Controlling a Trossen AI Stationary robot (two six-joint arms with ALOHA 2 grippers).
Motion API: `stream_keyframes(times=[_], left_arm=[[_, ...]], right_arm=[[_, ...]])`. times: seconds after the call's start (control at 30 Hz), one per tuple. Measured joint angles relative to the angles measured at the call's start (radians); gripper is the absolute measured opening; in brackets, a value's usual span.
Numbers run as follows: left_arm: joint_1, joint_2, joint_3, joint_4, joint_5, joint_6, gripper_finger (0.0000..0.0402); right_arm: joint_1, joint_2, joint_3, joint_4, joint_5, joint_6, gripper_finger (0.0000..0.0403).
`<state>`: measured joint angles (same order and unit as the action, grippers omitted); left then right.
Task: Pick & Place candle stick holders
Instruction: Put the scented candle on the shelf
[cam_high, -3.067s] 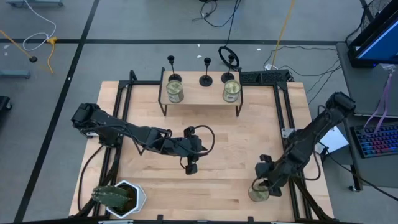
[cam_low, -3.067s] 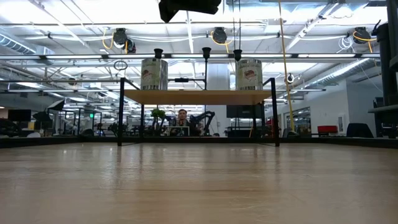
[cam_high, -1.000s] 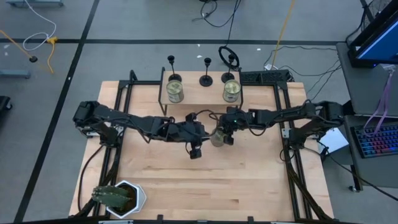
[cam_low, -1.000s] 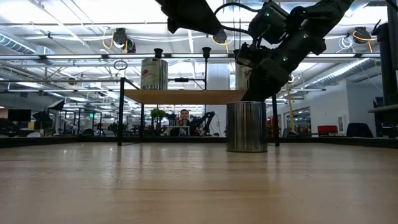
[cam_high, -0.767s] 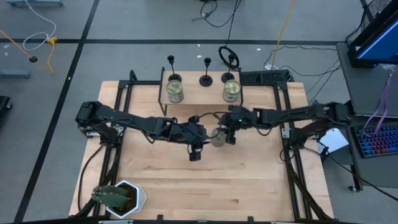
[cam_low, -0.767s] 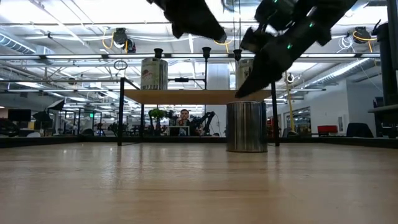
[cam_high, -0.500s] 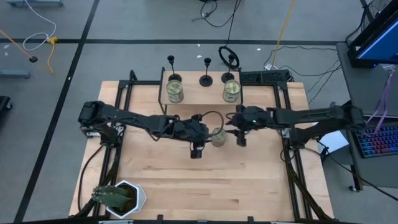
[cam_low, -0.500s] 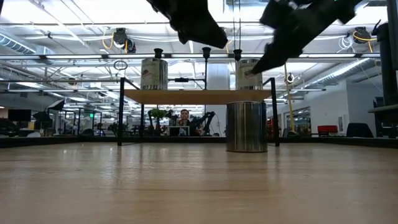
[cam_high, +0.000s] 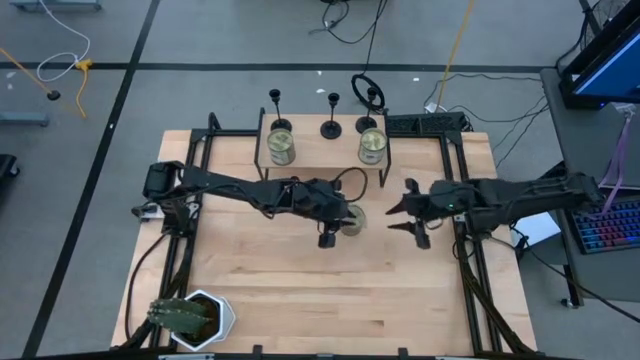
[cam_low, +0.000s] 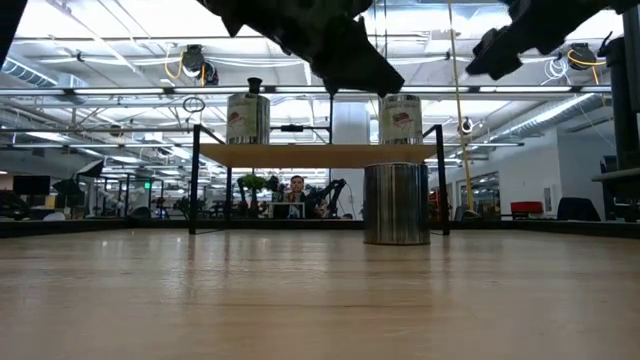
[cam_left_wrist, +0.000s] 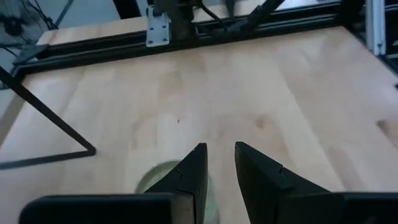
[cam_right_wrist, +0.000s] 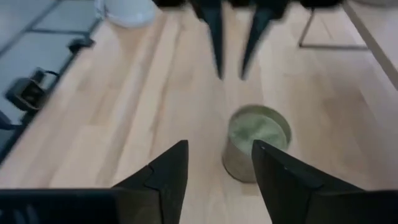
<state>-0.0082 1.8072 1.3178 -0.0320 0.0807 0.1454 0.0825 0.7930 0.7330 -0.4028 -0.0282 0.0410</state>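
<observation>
I will grab the greenish-gold can by its rim (cam_left_wrist: 171, 162) with my left gripper. Then I can place it on the shelf with the others.
Three black candle stick holders (cam_high: 281, 124) (cam_high: 331, 127) (cam_high: 365, 124) stand by their round bases in a row along the far edge of the raised wooden shelf (cam_high: 325, 152). They also show in the low view (cam_low: 331, 82). No gripper is near them. My left gripper (cam_high: 343, 219) is open and hangs just above a greenish-gold can (cam_high: 354, 220) standing on the table in front of the shelf; its fingers (cam_left_wrist: 219, 149) touch nothing. My right gripper (cam_high: 398, 216) is open and empty, right of that can (cam_right_wrist: 257, 142) and raised above the table.
Two more greenish-gold cans (cam_high: 281, 148) (cam_high: 372, 146) stand on the shelf in front of the holders. A white pot with a green plant (cam_high: 190, 317) sits at the table's near left corner. Black frame rails (cam_high: 470, 240) run along the table's sides.
My right gripper has let go of the can on the table, risen, and drawn back toward the table's right edge with its fingers open. The can stays upright where it was set. My left gripper has moved toward the right, over the can.
</observation>
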Motion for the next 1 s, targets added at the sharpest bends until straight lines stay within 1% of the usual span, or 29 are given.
stream_keyframes(times=[0.13, 0.23, 0.27, 0.33, 0.4, 0.43, 0.53, 0.63, 0.7, 0.77, 0.83, 0.9, 1.0], left_arm=[[0.000, 0.002, 0.000, 0.019, -0.002, 0.082, 0.0088], [-0.002, 0.002, 0.000, 0.036, -0.019, 0.079, 0.0088], [-0.002, 0.002, 0.000, 0.040, -0.047, 0.075, 0.0088], [-0.001, 0.002, 0.000, 0.051, -0.136, 0.028, 0.0088], [0.000, 0.002, 0.000, 0.052, -0.178, -0.007, 0.0088], [0.001, 0.002, 0.000, 0.051, -0.172, -0.001, 0.0088], [0.003, 0.002, 0.000, 0.060, -0.083, 0.017, 0.0088], [0.002, 0.017, 0.001, 0.071, -0.015, -0.001, 0.0088], [-0.001, 0.024, -0.001, 0.049, -0.012, 0.003, 0.0088], [0.000, 0.039, 0.000, 0.074, -0.042, 0.011, 0.0088], [0.004, 0.045, 0.000, 0.056, -0.056, 0.013, 0.0088], [0.004, 0.067, 0.001, 0.070, -0.032, 0.013, 0.0088], [0.005, 0.082, -0.003, 0.043, 0.020, 0.010, 0.0088]], right_arm=[[0.034, -0.066, -0.024, 0.038, -0.003, 0.003, 0.0188], [0.054, -0.098, -0.038, 0.040, -0.001, 0.002, 0.0199], [0.058, -0.107, -0.045, 0.041, 0.000, 0.001, 0.0202], [0.061, -0.122, -0.065, 0.045, 0.000, 0.000, 0.0206], [0.063, -0.131, -0.086, 0.066, 0.000, 0.000, 0.0208], [0.063, -0.133, -0.097, 0.069, 0.001, 0.000, 0.0208], [0.063, -0.134, -0.119, 0.089, 0.001, 0.015, 0.0206], [0.063, -0.135, -0.135, 0.089, 0.001, 0.029, 0.0204], [0.063, -0.135, -0.144, 0.086, 0.001, 0.030, 0.0205], [0.063, -0.135, -0.148, 0.089, 0.001, 0.038, 0.0205], [0.063, -0.135, -0.150, 0.092, 0.001, 0.043, 0.0205], [0.063, -0.134, -0.150, 0.097, 0.001, 0.045, 0.0205], [0.063, -0.134, -0.151, 0.105, 0.001, 0.052, 0.0204]])
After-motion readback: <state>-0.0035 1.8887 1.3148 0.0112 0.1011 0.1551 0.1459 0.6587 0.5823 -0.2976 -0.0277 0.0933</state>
